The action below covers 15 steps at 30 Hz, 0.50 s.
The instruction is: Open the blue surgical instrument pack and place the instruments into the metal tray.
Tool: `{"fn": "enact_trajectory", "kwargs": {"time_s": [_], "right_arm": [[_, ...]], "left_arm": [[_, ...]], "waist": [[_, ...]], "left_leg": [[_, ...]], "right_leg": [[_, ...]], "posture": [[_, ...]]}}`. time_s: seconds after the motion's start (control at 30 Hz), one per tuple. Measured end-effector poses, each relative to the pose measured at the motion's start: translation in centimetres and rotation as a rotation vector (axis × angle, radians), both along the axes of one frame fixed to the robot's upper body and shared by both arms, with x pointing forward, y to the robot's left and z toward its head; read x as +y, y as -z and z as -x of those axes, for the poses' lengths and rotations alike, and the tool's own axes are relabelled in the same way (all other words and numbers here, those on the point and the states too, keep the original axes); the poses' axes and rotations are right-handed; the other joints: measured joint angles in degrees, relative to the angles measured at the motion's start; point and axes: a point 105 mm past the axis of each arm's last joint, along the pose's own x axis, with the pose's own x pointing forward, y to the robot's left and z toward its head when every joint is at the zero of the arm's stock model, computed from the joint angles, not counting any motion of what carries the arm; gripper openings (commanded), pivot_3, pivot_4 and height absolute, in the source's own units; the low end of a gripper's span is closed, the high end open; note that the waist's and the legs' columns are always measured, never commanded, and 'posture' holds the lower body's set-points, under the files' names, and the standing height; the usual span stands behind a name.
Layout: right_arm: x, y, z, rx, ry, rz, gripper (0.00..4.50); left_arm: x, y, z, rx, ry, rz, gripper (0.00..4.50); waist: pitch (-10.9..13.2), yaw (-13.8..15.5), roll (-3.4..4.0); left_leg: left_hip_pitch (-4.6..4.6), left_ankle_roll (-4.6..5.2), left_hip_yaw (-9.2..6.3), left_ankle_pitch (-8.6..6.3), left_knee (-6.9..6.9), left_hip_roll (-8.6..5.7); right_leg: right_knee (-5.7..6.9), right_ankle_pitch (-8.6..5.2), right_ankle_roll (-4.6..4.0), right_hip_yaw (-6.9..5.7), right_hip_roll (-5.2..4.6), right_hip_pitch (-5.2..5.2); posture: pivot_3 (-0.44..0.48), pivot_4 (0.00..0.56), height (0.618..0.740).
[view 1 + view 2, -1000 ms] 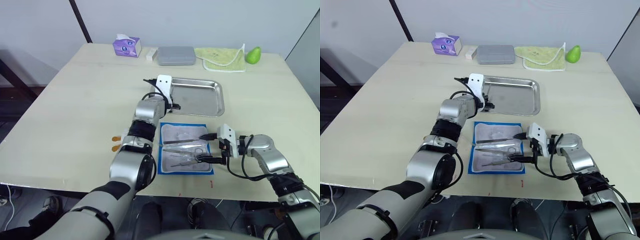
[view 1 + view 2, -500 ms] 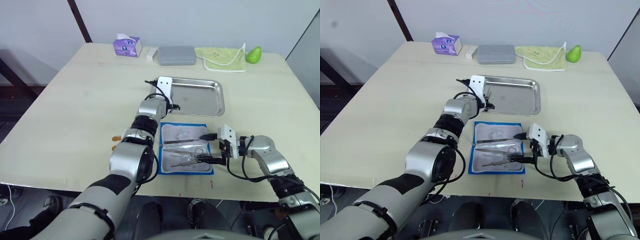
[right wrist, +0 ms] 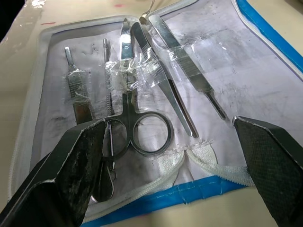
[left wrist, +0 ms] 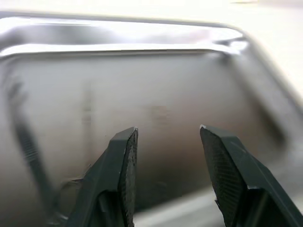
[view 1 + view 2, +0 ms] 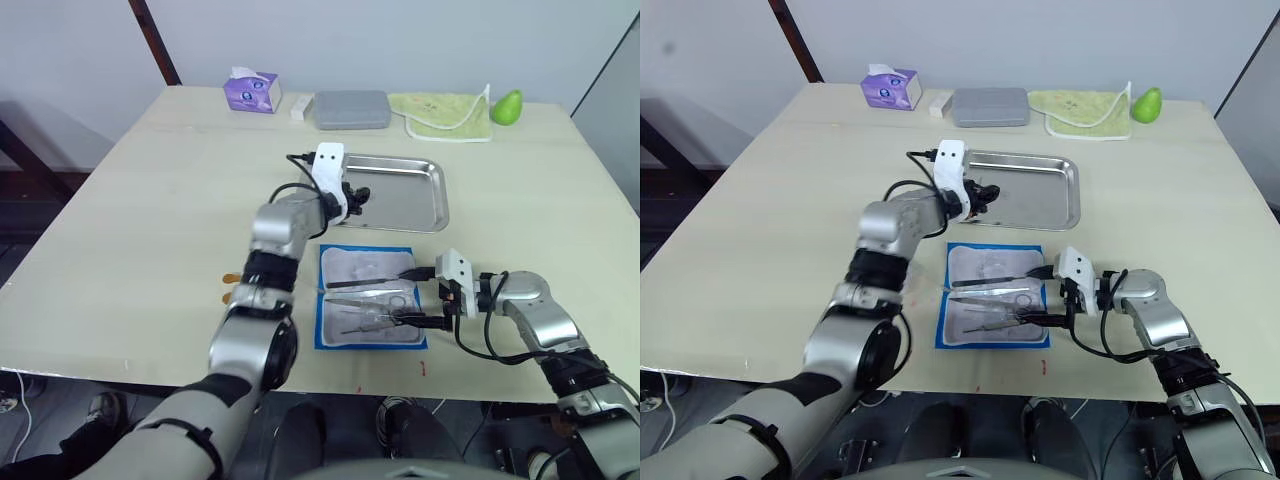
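My left gripper will next take the flat metal handle by its smooth plain end [image 5: 341, 285]. Then it can put the flat metal handle into the metal tray [image 5: 415, 205].
The blue surgical instrument pack [image 5: 370, 297] lies unfolded on the table, whitish lining up. Several silvery instruments lie in it under clear film: ring-handled scissors [image 3: 142, 127], forceps [image 3: 171, 92] and thinner tools. My right gripper [image 5: 414, 297] is open at the pack's right edge, its wide-spread fingers on either side of the instruments' handle ends, holding nothing. The metal tray [image 5: 415, 205] sits just beyond the pack. My left gripper [image 5: 357, 196] hovers over the tray's left part, open and empty. In the left wrist view its fingers [image 4: 124, 161] point at the tray's floor [image 4: 161, 85].
Along the table's far edge stand a purple tissue box [image 5: 252, 93], a small white block [image 5: 300, 112], a grey rectangular case [image 5: 352, 110], a yellow-green cloth [image 5: 440, 117] and a green pear-shaped object [image 5: 507, 108].
My left gripper has swung from the tray's near left rim to over the tray's inside. The right gripper and the pack have not moved.
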Motion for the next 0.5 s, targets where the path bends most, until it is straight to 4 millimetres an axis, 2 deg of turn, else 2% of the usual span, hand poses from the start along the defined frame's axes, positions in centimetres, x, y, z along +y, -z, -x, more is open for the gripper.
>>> {"fn": "enact_trajectory", "kwargs": {"time_s": [0.13, 0.3, 0.37, 0.43, 0.5], "right_arm": [[0.0, 0.1, 0.1, -0.010, -0.004, -0.021, 4.50], [0.1, 0.5, 0.1, -0.034, -0.011, -0.063, 4.50], [0.1, 0.5, 0.0, -0.038, -0.015, -0.071, 4.50], [0.4, 0.5, 0.0, -0.048, -0.021, -0.086, 4.50], [0.4, 0.5, -0.1, -0.055, -0.032, -0.091, 4.50]], "left_arm": [[1.2, -0.9, 3.6, -0.070, 0.201, 0.017, 2.20], [3.0, -0.6, 8.1, -0.113, 0.450, 0.069, 2.20], [3.4, -0.6, 9.1, -0.132, 0.512, 0.075, 2.20], [4.6, -0.4, 10.4, -0.117, 0.595, 0.063, 2.20], [6.7, -0.7, 11.6, -0.098, 0.664, 0.056, 2.20]], "waist": [[0.04, 0.01, 0.06], [0.04, -0.12, 0.07], [0.04, -0.07, 0.05], [0.04, -0.37, 0.06], [0.06, -0.47, 0.08]], "left_leg": [[0.03, 0.05, 0.02, -0.03, 0.02, 0.01], [0.08, 0.17, 0.03, -0.10, 0.02, 0.03], [0.08, 0.18, 0.04, -0.10, 0.02, 0.03], [0.11, 0.19, 0.05, -0.10, 0.00, 0.06], [0.14, 0.19, 0.07, -0.10, -0.06, 0.09]], "right_leg": [[0.02, 0.00, 0.00, 0.02, -0.01, 0.01], [0.03, 0.00, -0.01, 0.02, -0.03, 0.02], [0.03, -0.01, -0.02, 0.03, -0.03, 0.02], [0.03, -0.02, -0.04, 0.05, 0.02, 0.02], [0.03, -0.03, -0.06, 0.05, 0.04, 0.00]], "posture": [[0.000, 0.150, 0.740], [0.000, 0.150, 0.740], [0.000, 0.150, 0.740], [0.000, 0.150, 0.740], [0.000, 0.150, 0.740]]}}
